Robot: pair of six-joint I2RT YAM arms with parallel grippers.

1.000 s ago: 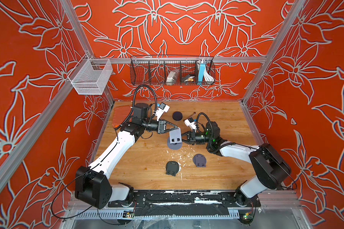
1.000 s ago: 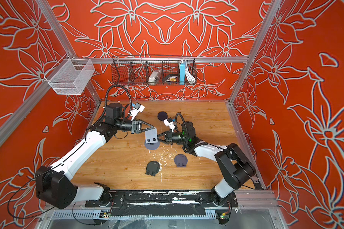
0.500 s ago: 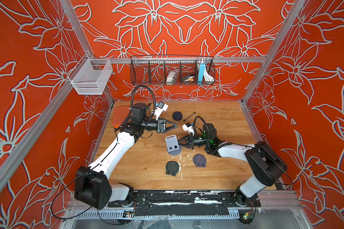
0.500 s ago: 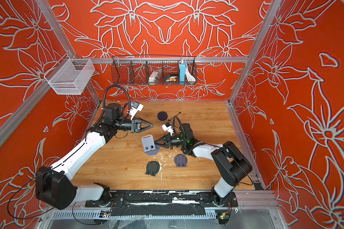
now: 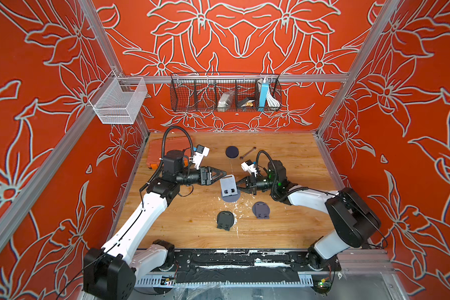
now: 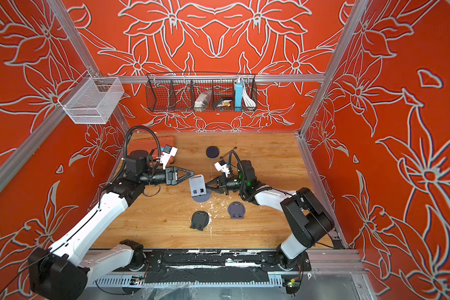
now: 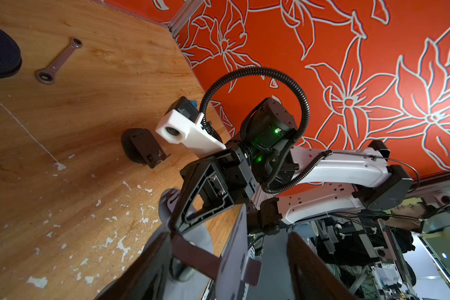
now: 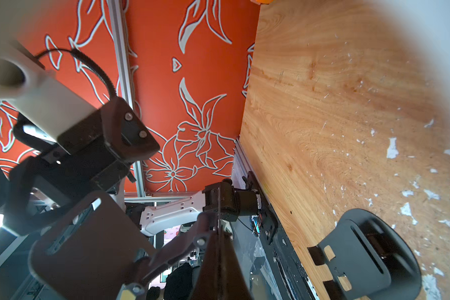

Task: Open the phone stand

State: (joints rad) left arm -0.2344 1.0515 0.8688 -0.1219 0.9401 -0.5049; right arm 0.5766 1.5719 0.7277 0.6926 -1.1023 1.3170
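Note:
I should pinch the raised plate edge-on near the plate's top with my left gripper next. This leaves the stand's side to my right gripper and will open the phone stand.
The grey-purple phone stand (image 5: 228, 189) (image 6: 198, 188) is held in the air above mid-table, its plate raised. My right gripper (image 5: 238, 185) (image 6: 207, 185) comes in from the right and is shut on the stand low at its side; in the right wrist view its jaws (image 8: 218, 249) are pressed together, with the plate (image 8: 89, 246) beside them. My left gripper (image 5: 224, 172) (image 6: 192, 172) is at the plate's top edge, open. In the left wrist view the plate (image 7: 234, 249) stands edge-on between its spread fingers (image 7: 151, 267), unclamped.
Two folded stands lie nearer the front, one black (image 5: 225, 220) (image 8: 366, 254), one purple (image 5: 260, 210). A dark disc (image 5: 231, 152) and a wrench (image 5: 247, 152) (image 7: 59, 61) lie behind. An orange case (image 5: 166, 150) sits back left. Wire baskets (image 5: 225, 93) hang on the back wall.
My left gripper has opened and let go of the stand's plate. The right gripper stayed shut on the stand and brought it slightly lower.

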